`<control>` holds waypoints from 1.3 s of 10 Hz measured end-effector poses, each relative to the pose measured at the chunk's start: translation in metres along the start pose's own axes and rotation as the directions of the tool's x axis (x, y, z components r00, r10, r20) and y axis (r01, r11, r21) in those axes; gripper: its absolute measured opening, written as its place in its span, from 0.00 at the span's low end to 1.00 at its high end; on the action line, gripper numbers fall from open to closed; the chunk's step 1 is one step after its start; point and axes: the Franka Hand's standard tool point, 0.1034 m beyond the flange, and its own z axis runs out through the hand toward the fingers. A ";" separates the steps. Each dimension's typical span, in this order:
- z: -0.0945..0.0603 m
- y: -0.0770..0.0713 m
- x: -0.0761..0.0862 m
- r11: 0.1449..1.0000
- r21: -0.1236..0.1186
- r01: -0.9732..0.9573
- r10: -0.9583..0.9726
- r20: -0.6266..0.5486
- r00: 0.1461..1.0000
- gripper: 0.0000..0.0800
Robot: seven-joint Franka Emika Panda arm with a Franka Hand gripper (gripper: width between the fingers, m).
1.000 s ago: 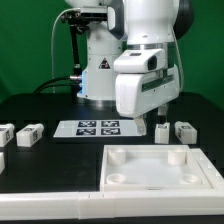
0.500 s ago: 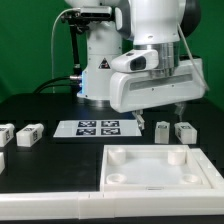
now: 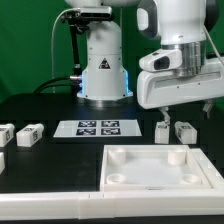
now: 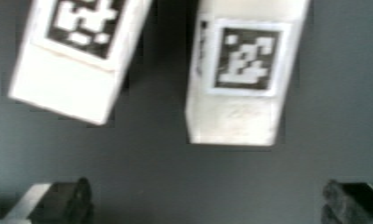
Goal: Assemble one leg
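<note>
My gripper needs to lower before it closes on the leg, because its fingers are above the top of the leg (image 3: 183,127) lying on the table.
Two legs, small white blocks with black-and-white tags, lie on the black table at the exterior view's right. Both show in the wrist view, one (image 4: 245,70) nearly straight and one (image 4: 85,55) tilted. My gripper (image 3: 184,110) hangs just above this pair, open and empty. In the wrist view its dark fingertips (image 4: 58,205) stand wide apart, with the gripper (image 4: 209,205) holding nothing between them. Two more legs lie at the exterior view's left.
The large white square tabletop panel (image 3: 160,185) with corner sockets lies in front. The marker board (image 3: 98,127) lies flat at the middle. The robot base (image 3: 100,70) stands behind it. Another white piece (image 3: 2,160) shows at the left edge.
The arm has swung toward the exterior view's right, from near the marker board to above the two right-hand legs. The gripper stays open and empty. No part has moved.
</note>
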 end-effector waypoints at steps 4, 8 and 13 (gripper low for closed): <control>0.001 0.001 -0.008 1.000 -0.007 0.012 -0.010 0.175 0.985 0.81; 0.004 -0.004 -0.013 1.000 -0.006 -0.003 0.006 0.496 0.868 0.81; 0.016 -0.012 -0.020 1.000 0.013 -0.006 -0.006 0.737 0.675 0.81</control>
